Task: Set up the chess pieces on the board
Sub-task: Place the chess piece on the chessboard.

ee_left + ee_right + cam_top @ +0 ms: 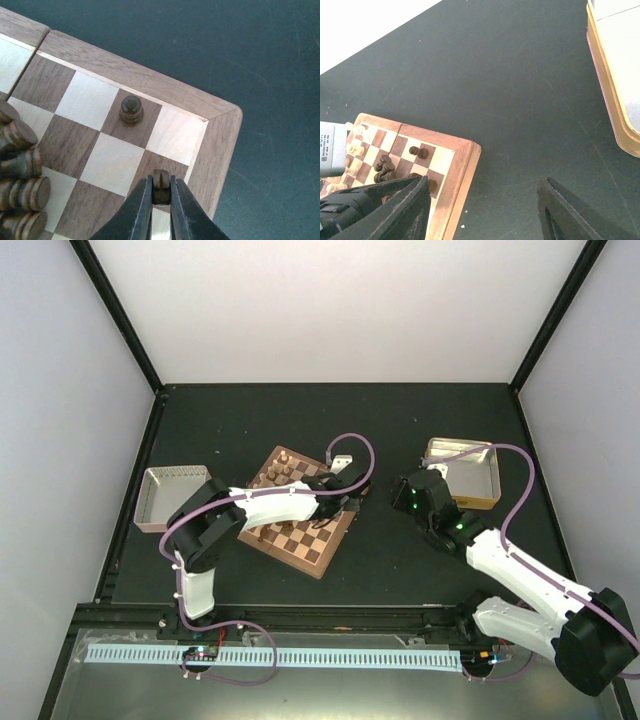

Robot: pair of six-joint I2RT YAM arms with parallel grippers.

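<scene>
The small dark chess piece is upright within the dark square beside the border, so it is time to open my left gripper now.
The board (312, 552) lies at an angle in the middle of the table. My left gripper (161, 194) is shut on a small dark chess piece (161, 180), holding it over a dark square beside the board's border (215, 150), near a corner. I cannot tell if the piece touches the square. One dark pawn (131, 110) stands upright two squares away. Several dark pieces (22, 185) lie in a heap at the left edge. Pale pieces (285, 468) stand along the far side. My right gripper (482, 210) hangs open over bare table, right of the board (462, 160), holding nothing.
A pale plastic basket (170, 495) sits left of the board. Right of it is a gold-rimmed tray (470, 478), whose rim (607, 85) shows in the right wrist view. The left arm (270, 508) stretches across the board. Black frame posts rise at the table's corners.
</scene>
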